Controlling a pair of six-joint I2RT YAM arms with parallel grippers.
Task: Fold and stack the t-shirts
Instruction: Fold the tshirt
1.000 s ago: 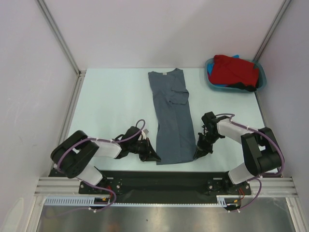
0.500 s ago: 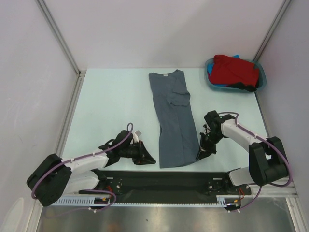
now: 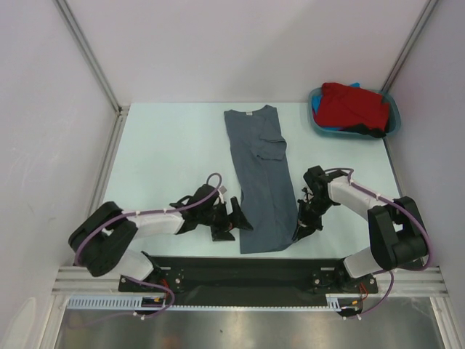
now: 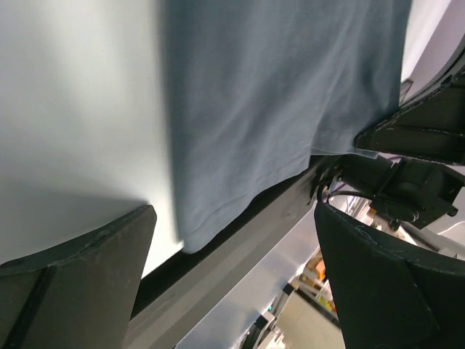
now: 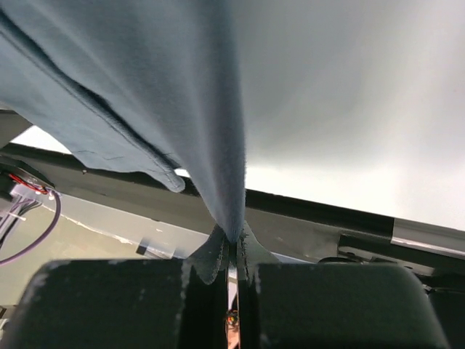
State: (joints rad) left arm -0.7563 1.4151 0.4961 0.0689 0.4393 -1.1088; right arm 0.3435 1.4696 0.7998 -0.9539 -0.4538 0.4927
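My left gripper will fold the hem toward the collar, so it will next grab the slate-grey t-shirt's loose near hem corner [image 3: 243, 250] [image 4: 192, 240], opposite my right gripper's corner.
The slate-grey t-shirt [image 3: 260, 171] lies as a long narrow strip down the middle of the table, collar at the far end. My left gripper [image 3: 237, 217] is open beside its near left corner, touching nothing. In the left wrist view the shirt [image 4: 276, 94] and its loose corner lie between the spread fingers [image 4: 80, 269] of the left gripper [image 4: 232, 280]. My right gripper [image 3: 298, 232] is shut on the near right corner. The right wrist view shows that gripper [image 5: 234, 251] pinching the shirt's [image 5: 145, 73] edge. The red t-shirt [image 3: 354, 105] sits bunched in the tub.
The teal tub [image 3: 393, 120] stands at the far right corner, with bits of blue and black cloth under the red shirt. The black base rail [image 3: 247, 270] runs along the near edge, just below the shirt's hem. White walls and metal posts [image 3: 91, 54] enclose the table.
The shirt's near left corner slipped out of my shut left gripper, which has since opened and moved right, back beside the corner. The right gripper has stayed shut on its corner.
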